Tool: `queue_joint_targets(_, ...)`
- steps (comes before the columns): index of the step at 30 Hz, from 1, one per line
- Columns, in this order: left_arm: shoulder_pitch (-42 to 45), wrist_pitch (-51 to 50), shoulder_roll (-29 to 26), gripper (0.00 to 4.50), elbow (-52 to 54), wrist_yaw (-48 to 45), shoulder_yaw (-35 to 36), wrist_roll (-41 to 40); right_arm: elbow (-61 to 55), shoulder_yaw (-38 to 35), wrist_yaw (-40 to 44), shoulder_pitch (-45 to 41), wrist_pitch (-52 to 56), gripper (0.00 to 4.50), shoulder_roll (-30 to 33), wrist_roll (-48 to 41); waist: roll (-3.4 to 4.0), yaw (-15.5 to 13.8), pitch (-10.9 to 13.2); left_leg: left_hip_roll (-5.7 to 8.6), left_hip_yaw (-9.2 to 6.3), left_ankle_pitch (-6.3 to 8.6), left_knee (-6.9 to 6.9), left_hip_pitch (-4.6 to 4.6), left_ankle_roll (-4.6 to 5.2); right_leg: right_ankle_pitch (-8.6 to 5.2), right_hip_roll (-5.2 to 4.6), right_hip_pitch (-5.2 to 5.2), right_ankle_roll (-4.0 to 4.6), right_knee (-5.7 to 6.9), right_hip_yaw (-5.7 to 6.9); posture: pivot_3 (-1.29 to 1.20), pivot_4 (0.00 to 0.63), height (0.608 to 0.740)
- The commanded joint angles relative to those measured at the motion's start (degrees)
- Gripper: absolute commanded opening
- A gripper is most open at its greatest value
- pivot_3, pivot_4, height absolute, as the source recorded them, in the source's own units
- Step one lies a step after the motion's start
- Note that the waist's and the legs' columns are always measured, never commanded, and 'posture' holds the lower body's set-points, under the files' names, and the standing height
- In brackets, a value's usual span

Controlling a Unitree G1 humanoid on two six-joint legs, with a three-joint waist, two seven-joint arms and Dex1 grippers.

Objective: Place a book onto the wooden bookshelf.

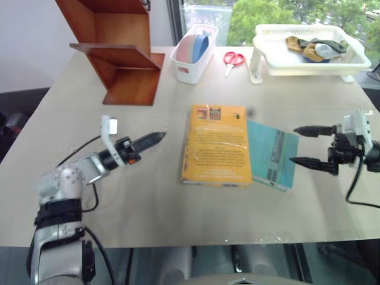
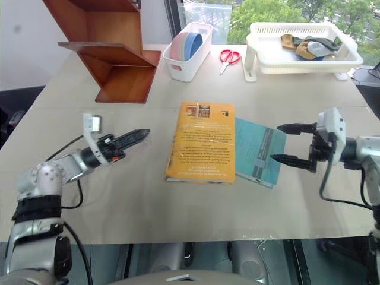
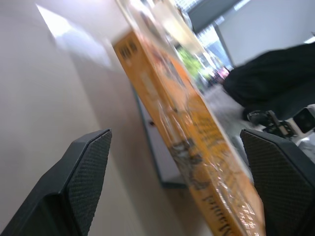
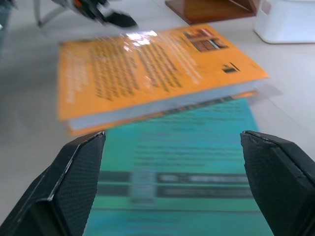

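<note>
I will next use my left gripper to grab the yellow-orange book by its spine [image 1: 187, 146], which sticks out past the teal book [image 1: 276, 154] and leaves a gap underneath.
The thick yellow-orange book [image 1: 215, 144] lies flat in the middle of the table, with its right edge over a thinner teal book [image 1: 276, 154]. The wooden bookshelf [image 1: 119, 53] stands at the far left of the table, its slanted boards and compartments open. My left gripper [image 1: 157, 138] hovers just left of the book, pointing at its spine; its fingers [image 3: 83, 172] are spread wide with the spine [image 3: 187, 128] ahead between them. My right gripper [image 1: 293, 144] is open too, right of the teal book [image 4: 192, 182] and facing it, holding nothing.
A white bin [image 1: 193, 56] with pink and blue items stands right of the bookshelf. Red scissors [image 1: 233, 59] lie beside it. A white plastic tray [image 1: 264, 62] holding cloth items sits at the far right. Bare tabletop [image 1: 148, 202] lies in front of the books.
</note>
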State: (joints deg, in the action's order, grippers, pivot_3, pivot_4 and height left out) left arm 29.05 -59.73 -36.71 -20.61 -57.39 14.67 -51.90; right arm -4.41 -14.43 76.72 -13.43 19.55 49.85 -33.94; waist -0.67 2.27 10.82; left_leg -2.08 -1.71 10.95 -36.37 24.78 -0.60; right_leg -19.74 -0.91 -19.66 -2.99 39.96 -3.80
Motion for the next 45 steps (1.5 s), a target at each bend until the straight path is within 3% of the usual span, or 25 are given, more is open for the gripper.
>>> queue_joint_targets(1,5.6,-4.5,-0.2,4.43,-6.6,-4.8,-2.2,0.4,-7.5,-6.0,-2.0,4.5,4.6,4.5,1.9,-5.3,-0.02,0.1,0.0,0.0,-0.01,0.0,0.0,0.02,0.0,0.0,0.02,-0.01,0.0,-0.01,0.01,0.0,0.15,0.74)
queue_joint_targets(9,17.4,-9.8,3.0,4.43,-21.3,-15.4,-10.3,5.8,-18.2,-14.0,-1.7,16.1,12.4,4.5,3.9,-14.4,-0.03,-0.2,0.0,0.06,0.03,0.0,0.0,0.06,0.0,-0.01,0.06,-0.03,0.0,-0.05,0.05,0.0,0.15,0.74)
queue_joint_targets(20,26.7,-4.5,6.8,4.43,-36.8,-31.0,-21.2,20.2,-21.9,-19.2,-4.1,20.6,15.0,4.5,4.3,-18.2,-0.1,-0.1,0.1,0.18,0.19,0.0,0.0,0.17,0.0,-0.02,0.08,-0.06,-0.01,-0.11,0.06,0.0,0.15,0.74)
queue_joint_targets(29,31.3,0.1,9.9,4.43,-46.9,-28.3,-14.7,23.3,-23.1,-20.1,-5.0,22.6,14.5,4.5,3.6,-18.2,-0.15,-0.2,0.1,0.2,0.15,-0.01,-0.04,0.19,0.0,-0.02,0.07,-0.06,-0.03,-0.08,0.1,0.0,0.15,0.74)
queue_joint_targets(36,32.3,0.9,11.3,4.43,-48.4,-29.0,-13.0,26.4,-22.5,-19.7,-5.4,22.2,13.9,4.5,3.7,-17.7,-0.15,-0.2,0.1,0.22,0.12,0.0,-0.04,0.22,0.0,-0.02,0.06,-0.06,-0.03,-0.09,0.13,0.0,0.15,0.74)
queue_joint_targets(39,32.4,1.0,11.7,3.77,-48.7,-28.9,-12.0,27.1,-22.4,-19.6,-5.6,22.1,13.8,4.5,3.7,-17.7,-0.15,-0.2,0.1,0.22,0.11,-0.01,-0.04,0.22,0.0,-0.02,0.06,-0.06,-0.02,-0.08,0.14,0.0,0.15,0.74)
queue_joint_targets(44,32.5,2.1,11.4,1.34,-49.6,-28.1,-9.8,27.9,-21.9,-19.8,-5.6,21.5,13.9,4.5,4.0,-17.9,-0.15,-0.2,0.1,0.22,0.11,-0.01,-0.05,0.22,0.0,-0.02,0.06,-0.06,-0.02,-0.07,0.15,0.0,0.15,0.74)
queue_joint_targets(45,32.6,2.0,11.4,1.04,-49.6,-28.2,-9.6,28.0,-21.8,-19.7,-5.5,21.4,13.8,4.5,4.1,-17.7,-0.15,-0.2,0.1,0.22,0.1,-0.01,-0.05,0.22,0.0,-0.02,0.06,-0.06,-0.03,-0.07,0.15,0.0,0.15,0.74)
